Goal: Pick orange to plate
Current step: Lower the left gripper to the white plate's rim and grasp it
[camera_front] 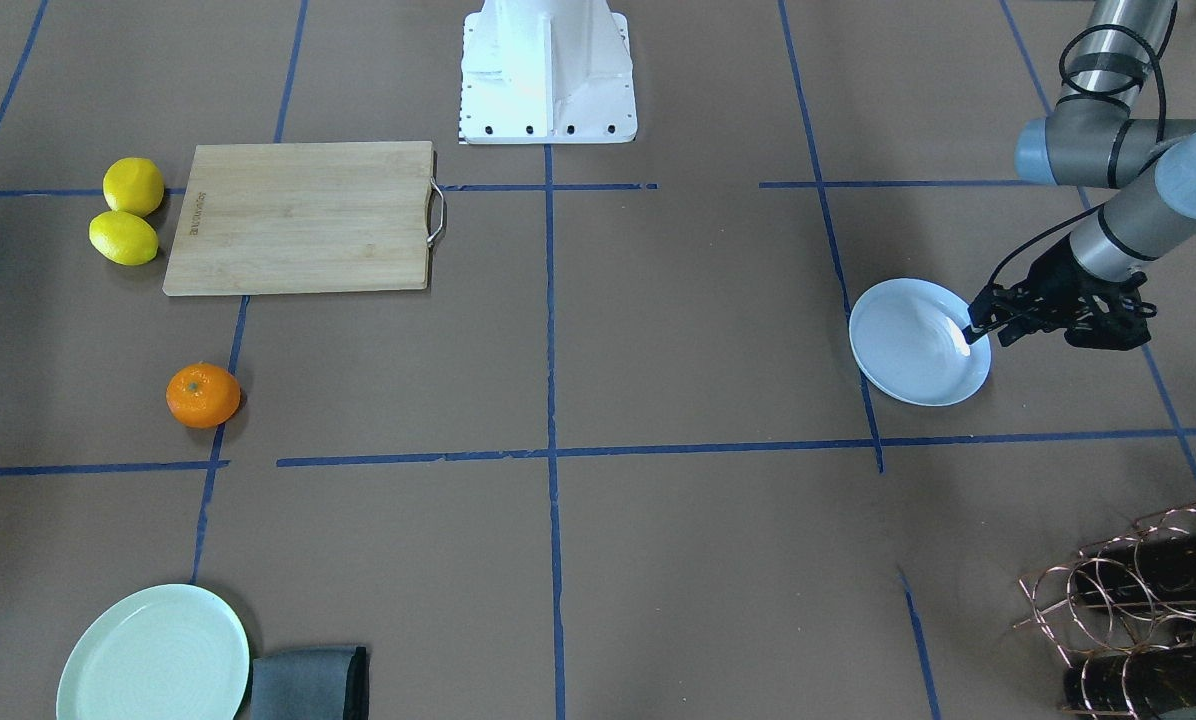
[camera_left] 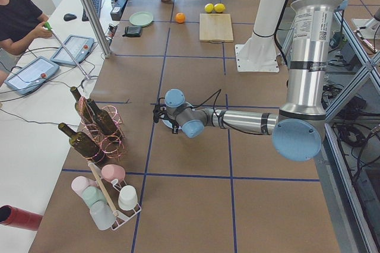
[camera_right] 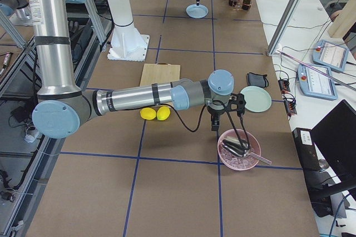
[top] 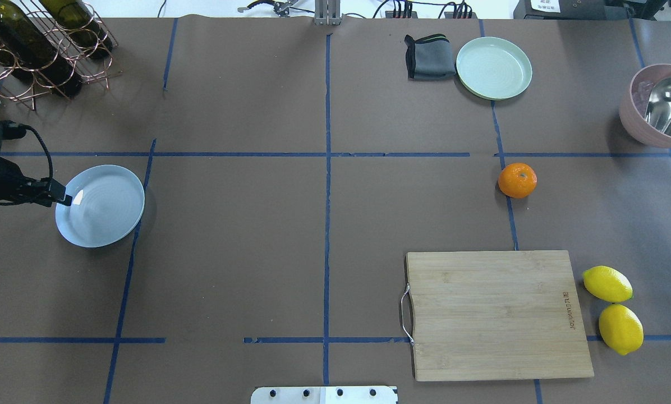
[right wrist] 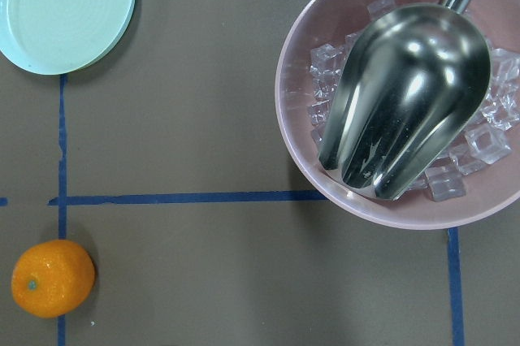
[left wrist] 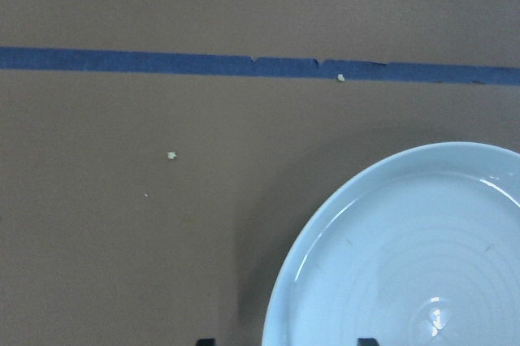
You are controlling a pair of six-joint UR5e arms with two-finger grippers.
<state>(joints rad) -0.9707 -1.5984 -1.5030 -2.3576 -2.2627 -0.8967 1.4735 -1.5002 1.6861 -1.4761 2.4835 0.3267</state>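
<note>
My left gripper should pick up the pale bluish plate by its rim [camera_front: 981,340] next. It should then bring the plate over to the middle of the table.
The orange [top: 517,180] rests on the brown table by a blue tape line, also seen as the orange [camera_front: 203,395] and, low at the left of the right wrist view, the orange [right wrist: 53,277]. Far across the table lies the pale bluish plate [top: 102,210]. My left gripper [top: 60,197] is at the plate's left rim and open; its fingertips [left wrist: 205,341] stand apart, with the plate [left wrist: 406,265] rim between them. My right gripper [camera_right: 214,124] hangs over the table near the pink bowl, away from the orange. It is open.
A pink bowl [top: 638,126] of ice with a metal scoop [right wrist: 406,94] stands near the right gripper. A mint-green plate [top: 493,67] and a grey cloth [top: 430,57] lie behind the orange. There are also a cutting board [top: 498,314], two lemons [top: 607,283] and a bottle rack [top: 38,47].
</note>
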